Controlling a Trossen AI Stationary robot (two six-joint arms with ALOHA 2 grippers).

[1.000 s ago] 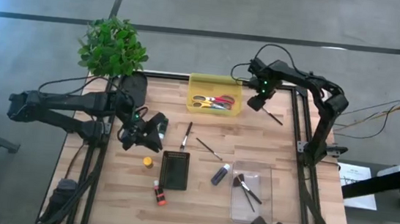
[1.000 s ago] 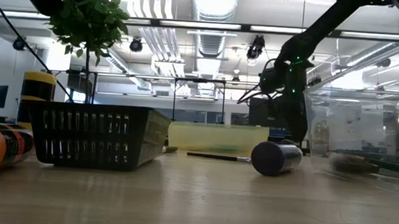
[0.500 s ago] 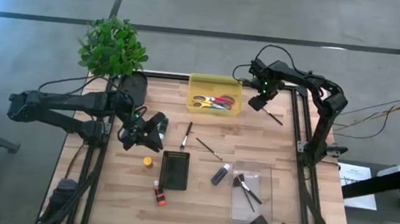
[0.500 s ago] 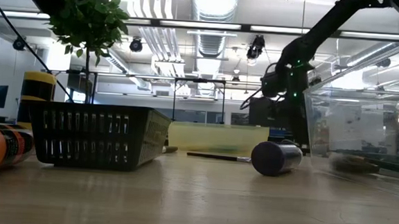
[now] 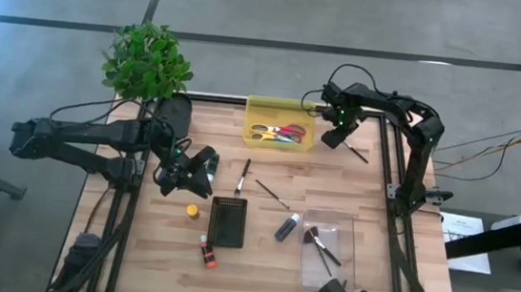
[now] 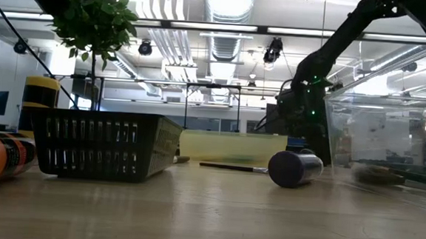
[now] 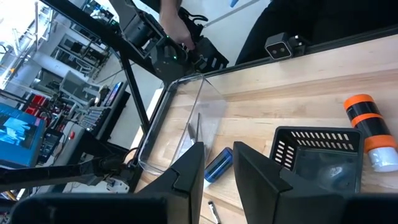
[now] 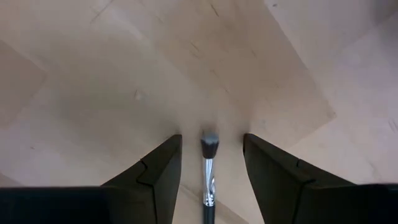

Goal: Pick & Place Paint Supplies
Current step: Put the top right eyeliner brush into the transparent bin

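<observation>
The fingers reach down to their shadows on the wood, astride the bristle head (image 8: 209, 145). It is now time for my right gripper to close on the paintbrush.
My right gripper (image 5: 334, 134) is open, low over the far right of the table. In the right wrist view its fingers (image 8: 211, 137) stand on either side of a thin dark-handled paintbrush (image 8: 208, 177) that lies flat on the wood, bristle head (image 8: 209, 145) between the fingertips, with a gap on each side. From above, that brush (image 5: 355, 152) runs toward the right edge. My left gripper (image 5: 191, 169) hovers open and empty over the left side. Two more thin brushes (image 5: 242, 176) (image 5: 272, 195) lie mid-table, beside a dark purple tube (image 5: 286, 227), a yellow-orange tube (image 5: 193, 211) and a red tube (image 5: 206, 252).
A yellow bin (image 5: 279, 134) with scissors sits at the far edge, left of my right gripper. A black mesh basket (image 5: 227, 221) stands at the middle. A clear container (image 5: 337, 268) near the right front holds brushes. A potted plant (image 5: 146, 61) stands at the far left corner.
My right gripper has sunk toward the table and shifted slightly left and nearer, coming down around the paintbrush at the far right. My left arm has kept still.
</observation>
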